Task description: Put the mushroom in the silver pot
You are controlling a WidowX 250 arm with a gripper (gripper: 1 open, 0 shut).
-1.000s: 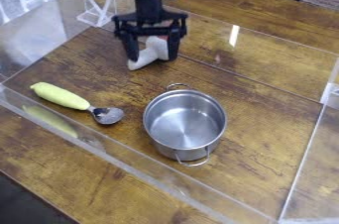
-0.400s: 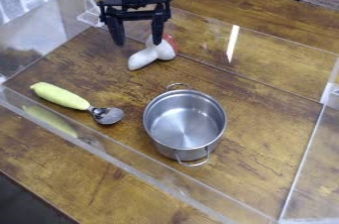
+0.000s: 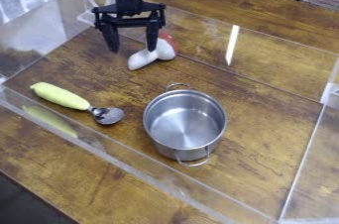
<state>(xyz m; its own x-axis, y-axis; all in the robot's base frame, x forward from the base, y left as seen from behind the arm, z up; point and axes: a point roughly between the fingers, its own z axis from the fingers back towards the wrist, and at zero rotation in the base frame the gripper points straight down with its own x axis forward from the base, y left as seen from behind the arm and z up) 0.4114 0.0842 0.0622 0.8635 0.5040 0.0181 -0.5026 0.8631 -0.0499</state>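
My gripper is going to grab the mushroom by its white stem (image 3: pixel 143 59) next, so that it can put the mushroom in the silver pot (image 3: pixel 184 123).
The mushroom (image 3: pixel 149 56) lies on its side on the wooden table, white stem toward the front left, red-brown cap toward the back right. My gripper (image 3: pixel 130 38) hangs pointing down just behind and left of it, fingers spread open and empty; one finger stands close to the cap. The silver pot (image 3: pixel 184 123) stands upright and empty nearer the front, well apart from the gripper.
A metal spoon with a yellow-green handle (image 3: pixel 73 100) lies at the front left. Clear acrylic walls (image 3: pixel 133 159) run along the front, left and right edges of the table. A white wire rack (image 3: pixel 93 10) stands at the back left.
The gripper has moved left and back, off from over the mushroom, which now lies uncovered. Its fingers stay open. Mushroom, pot and spoon have not moved.
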